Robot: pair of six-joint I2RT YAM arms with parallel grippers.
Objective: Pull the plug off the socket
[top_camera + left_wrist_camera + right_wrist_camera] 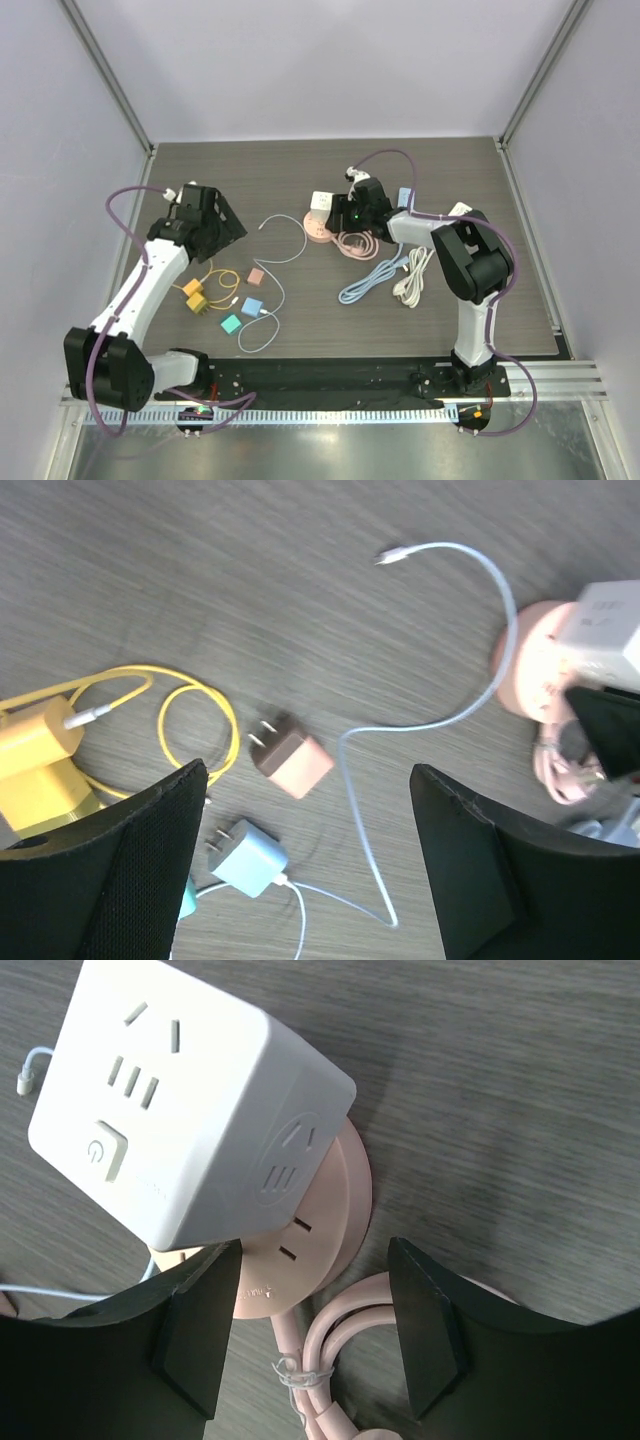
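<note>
My left gripper grabs the adapter's opposite sides next, to pull the white cube plug adapter [321,204] [606,632] off the pink socket.
A white cube plug adapter [190,1100] sits plugged on a round pink socket [310,1230] near the table's middle; both show in the top view, the cube [322,205] on the socket [318,229], and in the left wrist view, the cube [605,630] on the socket [530,655]. My right gripper [315,1330] is open, its fingers [200,1325] straddling the socket's rim and its coiled pink cord [340,1360], just right of the cube in the top view [350,212]. My left gripper [300,865] is open and empty, hovering above loose chargers, left of the socket [222,226].
On the table lie a pink charger [292,758], a light blue charger [248,858] with a white cable [440,720], yellow chargers [40,760] with a yellow cable [200,705], and a teal charger [231,323]. Blue [372,282] and white [412,280] cable bundles lie right of the socket.
</note>
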